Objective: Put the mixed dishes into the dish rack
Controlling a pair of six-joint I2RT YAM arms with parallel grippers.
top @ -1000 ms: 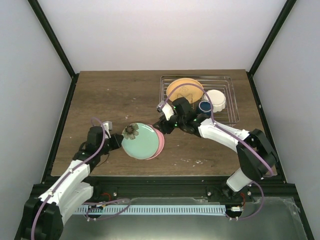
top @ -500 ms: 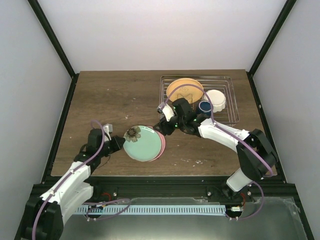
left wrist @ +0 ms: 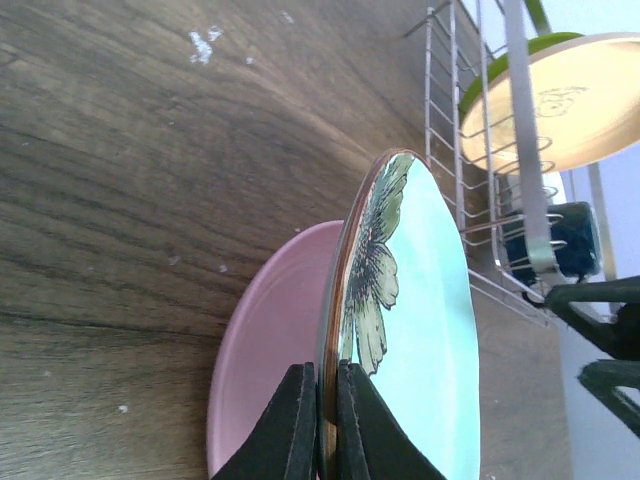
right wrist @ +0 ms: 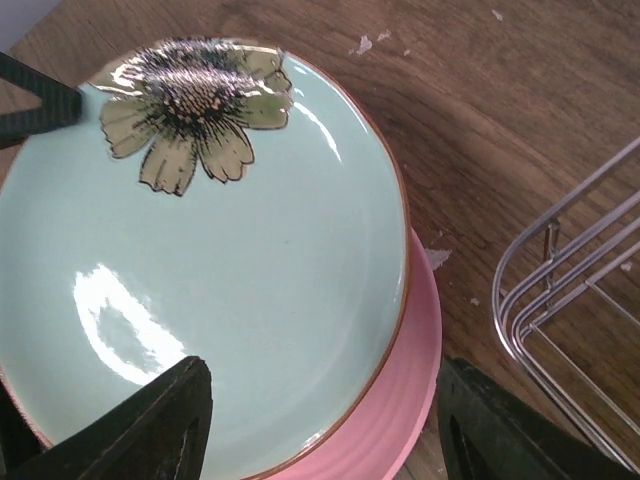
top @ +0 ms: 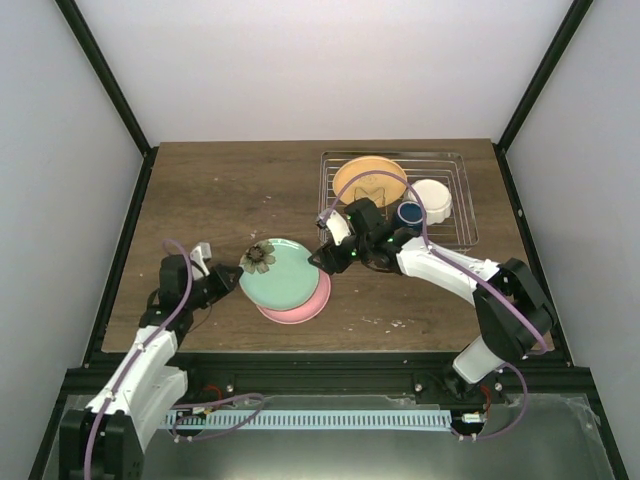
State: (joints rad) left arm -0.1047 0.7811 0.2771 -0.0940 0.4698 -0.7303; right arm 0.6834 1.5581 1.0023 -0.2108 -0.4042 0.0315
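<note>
The robot's right gripper next needs to hold the mint plate by its rim opposite the flower print, leaving the flowered edge free for the rack.
My left gripper is shut on the rim of the mint plate, which bears a dark flower print. The plate is lifted at its left edge above the pink plate, which lies flat on the table. My right gripper is open, its fingers spread on either side of the mint plate's right edge, not touching it. The silver dish rack holds the orange-yellow plate, the white bowl and the dark blue mug.
A lime green rim shows behind the orange-yellow plate in the rack. The wooden table has black frame edges at the left, right and front. White specks lie on the wood.
My left gripper has lifted the mint plate and moved it toward the back, uncovering more of the pink plate beneath. My right gripper has stayed open at the plates' right edge.
</note>
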